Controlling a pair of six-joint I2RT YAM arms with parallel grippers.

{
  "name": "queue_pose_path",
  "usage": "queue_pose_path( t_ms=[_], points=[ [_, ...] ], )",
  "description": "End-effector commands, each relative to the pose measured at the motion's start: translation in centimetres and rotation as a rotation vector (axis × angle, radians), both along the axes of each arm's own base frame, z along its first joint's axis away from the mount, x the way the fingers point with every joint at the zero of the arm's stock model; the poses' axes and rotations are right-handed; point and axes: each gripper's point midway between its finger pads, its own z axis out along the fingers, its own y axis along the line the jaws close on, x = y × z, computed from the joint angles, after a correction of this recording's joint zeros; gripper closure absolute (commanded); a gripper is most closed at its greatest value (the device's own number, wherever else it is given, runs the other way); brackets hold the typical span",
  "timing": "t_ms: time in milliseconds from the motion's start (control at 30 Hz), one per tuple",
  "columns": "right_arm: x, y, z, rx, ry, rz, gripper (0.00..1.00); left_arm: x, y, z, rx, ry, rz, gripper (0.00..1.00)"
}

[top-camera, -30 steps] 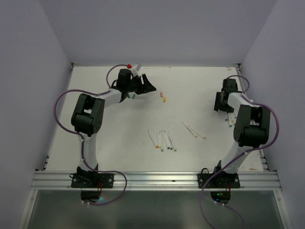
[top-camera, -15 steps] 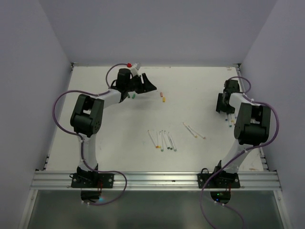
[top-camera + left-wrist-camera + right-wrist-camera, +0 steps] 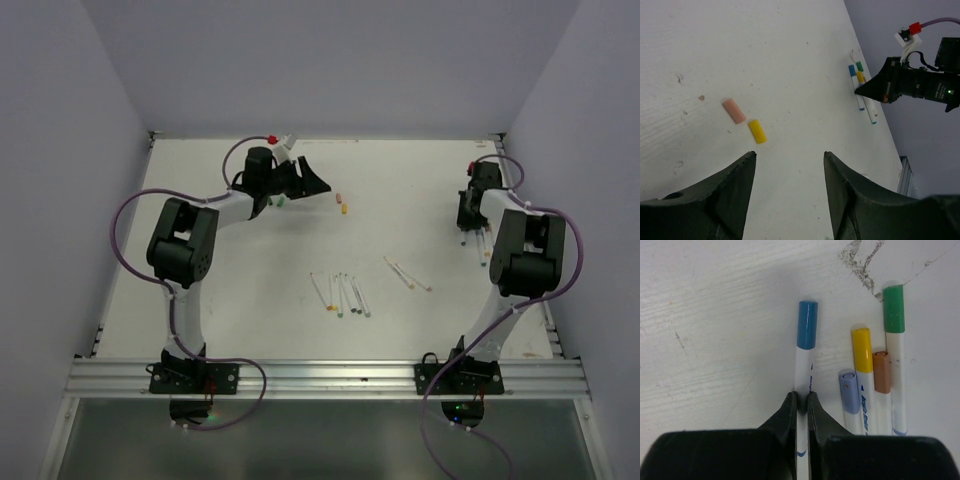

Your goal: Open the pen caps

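Observation:
My left gripper will grab the pen by its blue cap (image 3: 806, 325) next, to open the pen. The pen's white body is left for my right gripper.
In the right wrist view my right gripper (image 3: 801, 398) is shut on the white barrel of a pen whose blue cap (image 3: 806, 325) is still on, lying on the table. Beside it lie capped pens: yellow (image 3: 861, 350), lavender (image 3: 849, 392), orange (image 3: 882, 372) and green (image 3: 894, 309). From above, the right gripper (image 3: 467, 214) is at the far right. My left gripper (image 3: 790, 155) is open and empty over the table, just short of a loose yellow cap (image 3: 757, 131) and a loose pink cap (image 3: 734, 110). From above, the left gripper (image 3: 316, 182) is at the back left.
Several pens (image 3: 341, 294) lie side by side mid-table, with two more (image 3: 408, 273) to their right. A small green piece (image 3: 281, 201) lies under the left arm. Side walls stand close to both arms; the right wall is just beyond the right gripper.
The right gripper has gone from open to shut on the blue-capped pen and shifted slightly toward the back right. The left arm has barely moved.

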Motion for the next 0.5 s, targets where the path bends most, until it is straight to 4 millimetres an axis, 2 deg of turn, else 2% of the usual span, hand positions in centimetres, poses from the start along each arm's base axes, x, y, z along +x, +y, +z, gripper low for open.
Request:
queue_pose_path(
  t_ms=[0, 33, 67, 100, 133, 167, 200, 233, 300, 367, 400, 467],
  points=[
    [-1.2, 1.4, -1.4, 0.054, 0.049, 0.042, 1.00, -1.6, -1.3, 4.1, -0.130, -0.066, -0.083, 0.41],
    [-1.0, 2.0, -0.8, 0.059, 0.025, 0.059, 1.00, -1.9, -1.6, 5.0, -0.169, -0.107, -0.115, 0.41],
    [0.0, 3.8, 1.4, 0.065, -0.042, 0.108, 1.00, -2.3, -1.8, 5.3, -0.194, -0.109, -0.131, 0.41],
    [0.1, 5.1, 2.2, 0.072, -0.066, 0.141, 1.00, -2.9, -2.0, 5.3, -0.228, -0.076, -0.140, 0.41],
    [0.2, 6.6, 3.3, 0.075, -0.090, 0.178, 1.00, -3.0, -2.2, 6.4, -0.266, -0.124, -0.159, 0.42],
    [0.0, 10.2, 4.1, 0.086, -0.093, 0.298, 1.00, -3.8, -2.5, 6.9, -0.293, -0.127, -0.192, 0.42],
    [-0.4, 12.2, 5.6, 0.117, -0.129, 0.355, 1.00, -4.4, -2.6, 7.0, -0.326, -0.092, -0.197, 0.42],
    [-0.8, 14.4, 6.2, 0.164, -0.146, 0.412, 1.00, -4.6, -2.7, 7.8, -0.351, -0.129, -0.210, 0.42],
    [-2.2, 19.8, 7.9, 0.321, -0.196, 0.521, 1.00, -5.1, -3.0, 7.7, -0.363, -0.116, -0.216, 0.40],
    [-3.0, 22.9, 9.1, 0.371, -0.231, 0.574, 1.00, -5.5, -3.3, 7.7, -0.358, -0.119, -0.211, 0.34],
    [-3.5, 23.7, 9.2, 0.390, -0.232, 0.585, 1.00, -5.6, -3.3, 7.4, -0.349, -0.117, -0.206, 0.34],
    [-4.6, 26.5, 11.0, 0.480, -0.274, 0.647, 1.00, -5.9, -3.4, 7.3, -0.338, -0.120, -0.195, 0.33]
  ],
)
